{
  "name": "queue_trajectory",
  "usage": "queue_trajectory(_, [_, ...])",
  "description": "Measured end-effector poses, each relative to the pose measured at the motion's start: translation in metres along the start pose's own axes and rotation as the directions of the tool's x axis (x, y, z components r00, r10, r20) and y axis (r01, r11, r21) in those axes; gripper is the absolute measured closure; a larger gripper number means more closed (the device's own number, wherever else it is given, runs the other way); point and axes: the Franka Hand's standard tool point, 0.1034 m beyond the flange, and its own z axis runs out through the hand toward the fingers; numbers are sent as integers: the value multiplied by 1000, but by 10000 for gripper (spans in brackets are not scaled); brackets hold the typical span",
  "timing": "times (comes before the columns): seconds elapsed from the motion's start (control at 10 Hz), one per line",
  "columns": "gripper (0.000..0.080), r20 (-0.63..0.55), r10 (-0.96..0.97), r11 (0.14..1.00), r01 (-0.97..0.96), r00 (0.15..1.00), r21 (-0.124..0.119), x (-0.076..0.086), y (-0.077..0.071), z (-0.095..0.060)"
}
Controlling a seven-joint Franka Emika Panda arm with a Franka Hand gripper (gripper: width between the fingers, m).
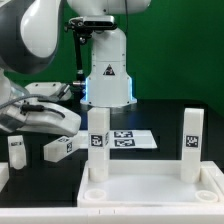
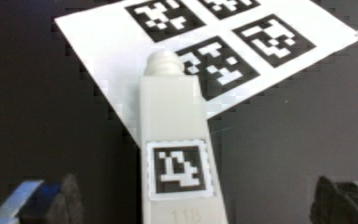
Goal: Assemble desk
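Observation:
The lying leg's rounded end should stay free to enter the tabletop panel (image 1: 150,188), so the robot's gripper needs to grab the leg by its tagged body (image 1: 62,149) next.
The desk's white tabletop panel (image 1: 150,188) lies at the front of the exterior view. Two white tagged legs stand upright at its far corners, one on the exterior view's left (image 1: 98,140) and one on its right (image 1: 192,142). A third leg (image 1: 62,148) (image 2: 172,130) lies flat on the black table, its rounded tip pointing toward the marker board (image 1: 130,140) (image 2: 194,40). My gripper (image 1: 58,128) (image 2: 194,205) hangs open just above this lying leg, a dark finger (image 2: 43,200) on each side and not touching it. A fourth leg (image 1: 16,155) lies flat at the far left.
The robot's white base (image 1: 105,70) rises behind the marker board, and a green backdrop is behind it. The black table shows between the lying leg and the tabletop panel.

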Motion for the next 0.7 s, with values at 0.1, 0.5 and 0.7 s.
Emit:
queue_trajectory(0.1, [150,23,14,1000,-15,1000,8,2,2,4])
queue_trajectory(0.5, [150,64,47,999,-46,997,-15,19,9,22])
queue_trajectory(0.7, [150,66,50,999,-49,997,-23,18,8,23])
